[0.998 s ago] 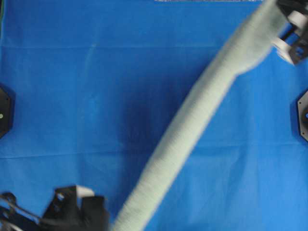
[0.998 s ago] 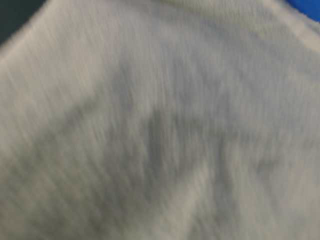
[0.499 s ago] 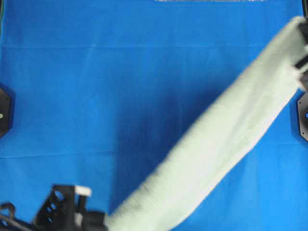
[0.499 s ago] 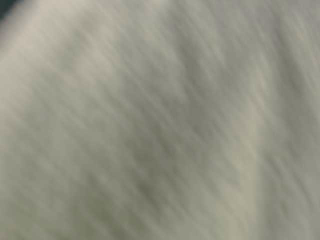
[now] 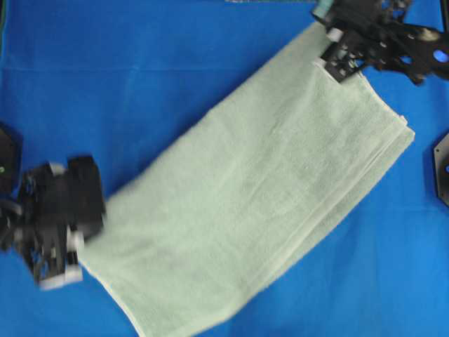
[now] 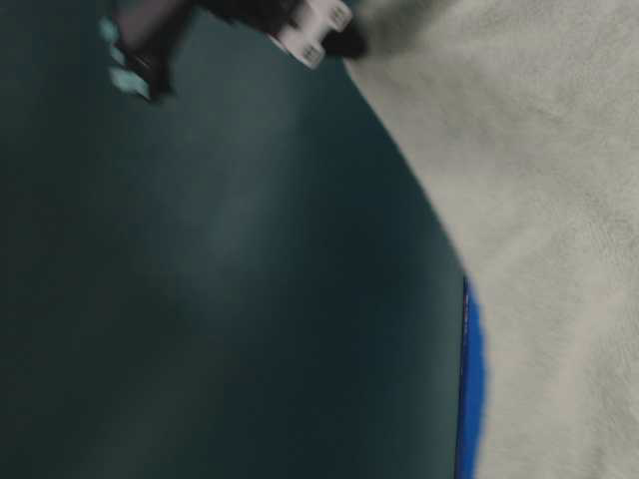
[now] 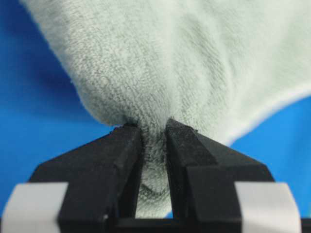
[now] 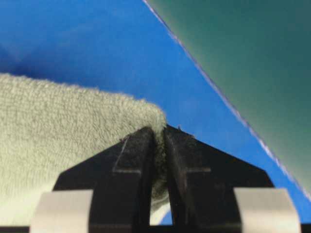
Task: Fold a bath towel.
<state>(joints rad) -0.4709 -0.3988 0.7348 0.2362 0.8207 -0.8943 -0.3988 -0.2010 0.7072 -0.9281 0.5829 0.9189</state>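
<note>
The towel corner (image 8: 150, 114) is above the blue covering (image 8: 214, 141) in the right wrist view, so my right gripper should keep holding it for now and lower it about 3 cm first, then let go.
The pale sage-green bath towel (image 5: 259, 196) is held spread as a long folded band running diagonally from lower left to upper right above the blue table covering. My left gripper (image 5: 83, 235) is shut on its lower-left corner; terry cloth (image 7: 154, 145) is pinched between the black jaws (image 7: 154, 133). My right gripper (image 5: 330, 56) is shut on the upper-right corner, with cloth (image 8: 73, 141) bunched between its jaws (image 8: 160, 133). In the table-level view the towel (image 6: 539, 220) fills the right side, close to the lens.
The blue table covering (image 5: 140, 84) spreads under everything. Black arm bases sit at the left edge (image 5: 5, 158) and right edge (image 5: 442, 168). A dark green surface (image 8: 252, 63) lies beyond the table's far edge.
The towel was hanging as a narrow raised strip between the grippers. Now it is held spread wide. The left gripper moved up and left; the right gripper moved left along the far edge.
</note>
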